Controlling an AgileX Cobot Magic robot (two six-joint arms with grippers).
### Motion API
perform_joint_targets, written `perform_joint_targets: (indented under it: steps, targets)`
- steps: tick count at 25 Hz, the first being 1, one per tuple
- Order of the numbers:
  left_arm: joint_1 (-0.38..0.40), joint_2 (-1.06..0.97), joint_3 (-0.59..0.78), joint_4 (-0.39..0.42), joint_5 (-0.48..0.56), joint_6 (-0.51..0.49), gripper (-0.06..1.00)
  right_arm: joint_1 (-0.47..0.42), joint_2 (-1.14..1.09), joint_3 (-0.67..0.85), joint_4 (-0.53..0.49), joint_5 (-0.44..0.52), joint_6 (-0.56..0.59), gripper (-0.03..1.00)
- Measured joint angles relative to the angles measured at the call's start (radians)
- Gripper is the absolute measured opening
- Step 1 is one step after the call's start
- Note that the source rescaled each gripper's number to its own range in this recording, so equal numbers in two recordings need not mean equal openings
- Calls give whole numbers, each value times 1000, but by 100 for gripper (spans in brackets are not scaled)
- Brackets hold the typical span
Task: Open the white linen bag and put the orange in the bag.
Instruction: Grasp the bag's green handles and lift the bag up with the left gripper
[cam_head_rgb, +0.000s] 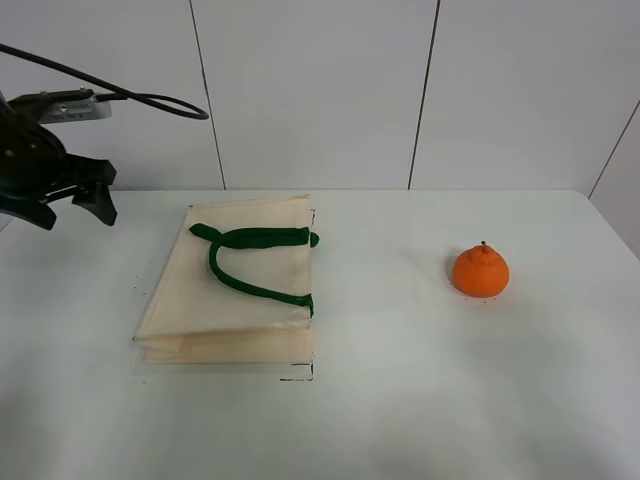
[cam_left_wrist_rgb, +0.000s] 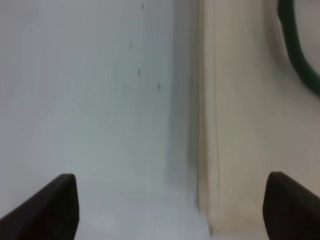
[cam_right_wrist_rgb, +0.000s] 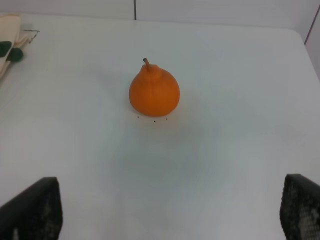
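My left gripper will grab the bag by its dark green handle (cam_head_rgb: 262, 238) next, and that is to open the white linen bag for the orange (cam_head_rgb: 480, 271).
The white linen bag (cam_head_rgb: 230, 290) lies flat and closed on the left half of the table, its dark green handles (cam_head_rgb: 255, 262) folded on top. Its edge shows in the left wrist view (cam_left_wrist_rgb: 250, 125). The orange (cam_head_rgb: 480, 271) sits on the table to the right, apart from the bag, and is centred in the right wrist view (cam_right_wrist_rgb: 154, 93). My left gripper (cam_head_rgb: 75, 212) hovers open and empty to the left of the bag, with its jaws wide apart in its wrist view (cam_left_wrist_rgb: 170, 210). My right gripper (cam_right_wrist_rgb: 165, 210) is open and empty, short of the orange, and is out of the exterior view.
The white table (cam_head_rgb: 400, 400) ends at a white panelled wall (cam_head_rgb: 320, 90) behind. A black cable (cam_head_rgb: 120, 95) loops over the left arm. A corner of the bag shows in the right wrist view (cam_right_wrist_rgb: 7, 45).
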Motion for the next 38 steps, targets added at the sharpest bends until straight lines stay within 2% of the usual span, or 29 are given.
perform_joint_targets:
  steps: [5, 11, 14, 17, 21, 26, 35, 36, 38]
  targets:
    - [-33, 208, -183, 5, 17, -63, 87, 0, 0, 0, 0, 0, 0, 100]
    - [-183, 356, -321, 3, 36, -153, 87, 0, 0, 0, 0, 0, 0, 100]
    - [-259, 411, -356, 0, 35, -196, 87, 0, 0, 0, 0, 0, 0, 100]
    - [-299, 462, -365, -1, 3, -232, 87, 0, 0, 0, 0, 0, 0, 100]
    - [-307, 521, -369, 4, -43, -262, 87, 0, 0, 0, 0, 0, 0, 100]
    - [-307, 587, -369, 86, -61, -292, 87, 0, 0, 0, 0, 0, 0, 100]
    - [-307, 638, -369, 75, -97, -297, 86, 0, 0, 0, 0, 0, 0, 100]
    - [-307, 639, -369, 71, -97, -297, 84, 0, 0, 0, 0, 0, 0, 100]
    - [-307, 642, -369, 60, -100, -297, 75, 0, 0, 0, 0, 0, 0, 100]
